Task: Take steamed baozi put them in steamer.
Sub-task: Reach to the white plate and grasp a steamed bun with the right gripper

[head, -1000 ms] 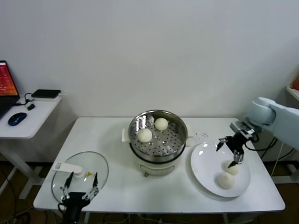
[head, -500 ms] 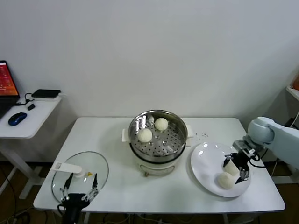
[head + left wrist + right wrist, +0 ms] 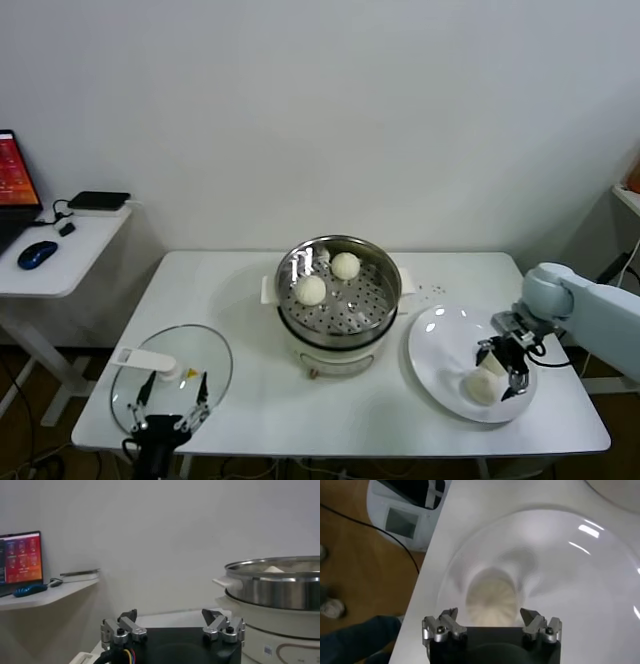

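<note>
I need to put the steamed baozi into the steamer (image 3: 338, 296), so next I should grab the round sides of the steamed baozi from the front of the plate with my right gripper.
The steamer (image 3: 338, 296) stands mid-table with two steamed baozi (image 3: 311, 290) (image 3: 345, 265) on its perforated floor. Two more baozi lie on the white plate (image 3: 440, 345) to its right: one at the front (image 3: 481, 388), one (image 3: 492, 362) partly hidden by my right gripper (image 3: 500, 370). That gripper is low over the plate and open. In the right wrist view its fingers stand either side of a baozi (image 3: 492, 600) on the plate (image 3: 580, 580), not touching it. My left gripper (image 3: 170, 402) is parked open at the table's front left, with the steamer (image 3: 280, 582) beyond it.
A glass lid with a white handle (image 3: 170, 365) lies under the left gripper. A side table at far left carries a laptop and a mouse (image 3: 36, 254). The plate sits close to the table's right edge; floor and a white box (image 3: 400, 515) lie beyond.
My right gripper has come down from above the plate's far side and toward the front, and now sits low around a baozi, still open. The left arm has not moved.
</note>
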`<state>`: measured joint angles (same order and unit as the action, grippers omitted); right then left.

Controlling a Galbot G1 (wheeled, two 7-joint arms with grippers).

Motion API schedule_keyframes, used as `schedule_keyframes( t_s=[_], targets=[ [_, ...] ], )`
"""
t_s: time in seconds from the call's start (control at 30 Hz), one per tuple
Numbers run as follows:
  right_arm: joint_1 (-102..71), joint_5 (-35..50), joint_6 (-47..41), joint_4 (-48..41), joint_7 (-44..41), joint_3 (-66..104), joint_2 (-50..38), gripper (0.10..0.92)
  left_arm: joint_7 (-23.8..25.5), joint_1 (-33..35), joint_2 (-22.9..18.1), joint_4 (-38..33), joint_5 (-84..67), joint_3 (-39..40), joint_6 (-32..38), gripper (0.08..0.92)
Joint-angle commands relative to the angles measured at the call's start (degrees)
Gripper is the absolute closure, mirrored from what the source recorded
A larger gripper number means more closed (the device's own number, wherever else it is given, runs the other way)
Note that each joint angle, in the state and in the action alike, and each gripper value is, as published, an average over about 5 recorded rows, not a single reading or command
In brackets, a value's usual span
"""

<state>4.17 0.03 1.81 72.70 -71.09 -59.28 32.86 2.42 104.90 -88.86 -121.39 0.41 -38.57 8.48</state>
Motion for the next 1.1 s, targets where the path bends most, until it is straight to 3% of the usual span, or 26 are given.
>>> schedule_keyframes(
  t_s=[0.03,0.6,0.83,1.1],
  targets=[
    [-1.17,-1.00,0.04,-0.82,0.25,0.54,1.74,0.203,0.00,-0.10,0.01,0.18,-0.16,-0.07,0.01,0.177],
    [-1.60,-1.69,-0.30,-1.54,-0.05,0.69,2.73,0.206,0.00,-0.30,0.04,0.57,-0.36,-0.15,0.05,0.177],
    [-1.69,-2.02,-0.31,-1.67,-0.33,0.71,2.57,0.278,-0.03,-0.33,0.02,0.58,-0.38,-0.19,0.05,0.177],
    [-1.99,-2.12,-0.28,-1.47,-0.47,1.14,2.44,0.296,-0.05,-0.31,-0.02,0.53,-0.39,-0.11,0.06,0.177]
  ],
)
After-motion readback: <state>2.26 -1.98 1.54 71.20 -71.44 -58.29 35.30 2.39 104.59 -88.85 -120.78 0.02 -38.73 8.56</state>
